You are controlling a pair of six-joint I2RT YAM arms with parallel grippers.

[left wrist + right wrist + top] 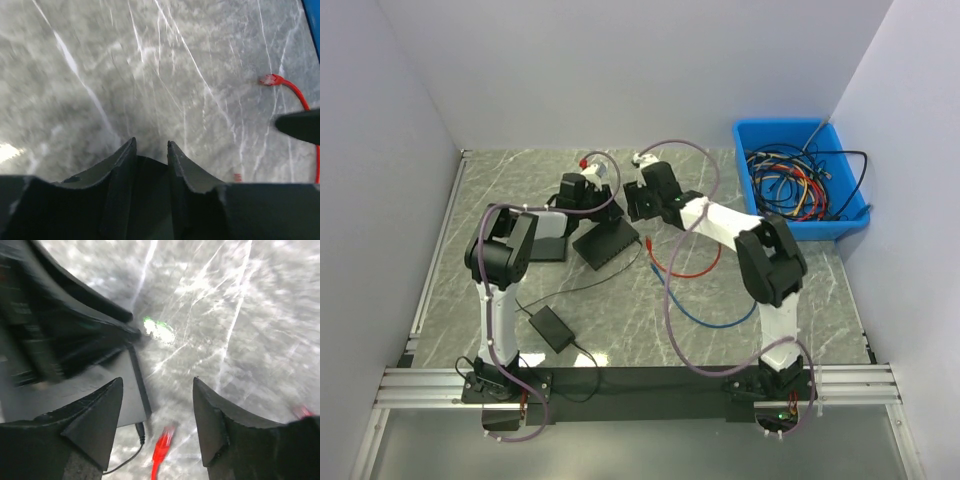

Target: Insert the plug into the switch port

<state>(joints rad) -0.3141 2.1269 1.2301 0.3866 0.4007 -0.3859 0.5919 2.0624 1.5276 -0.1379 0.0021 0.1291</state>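
Observation:
My right gripper is to grab the red plug (649,243) (162,445) across its body next, tip exposed, leaving the cable behind it free for handing over to my left gripper.
The black switch (610,241) lies at mid table, and its grey-looking corner shows in the right wrist view (112,390). The red plug (649,243) on its red cable lies on the table just right of the switch. It also shows in the left wrist view (270,79) and the right wrist view (164,440). My left gripper (588,202) (150,142) is at the switch's far edge, its jaws closed on a dark body that seems to be the switch. My right gripper (640,207) (157,381) is open and empty, above the plug, which lies between its fingers.
A blue bin (756,135) full of cables stands at the back right. A blue cable (715,322) and the red cable loop over the table near the right arm. A black power adapter (552,328) lies front left, and its lead plugs into the switch (141,430).

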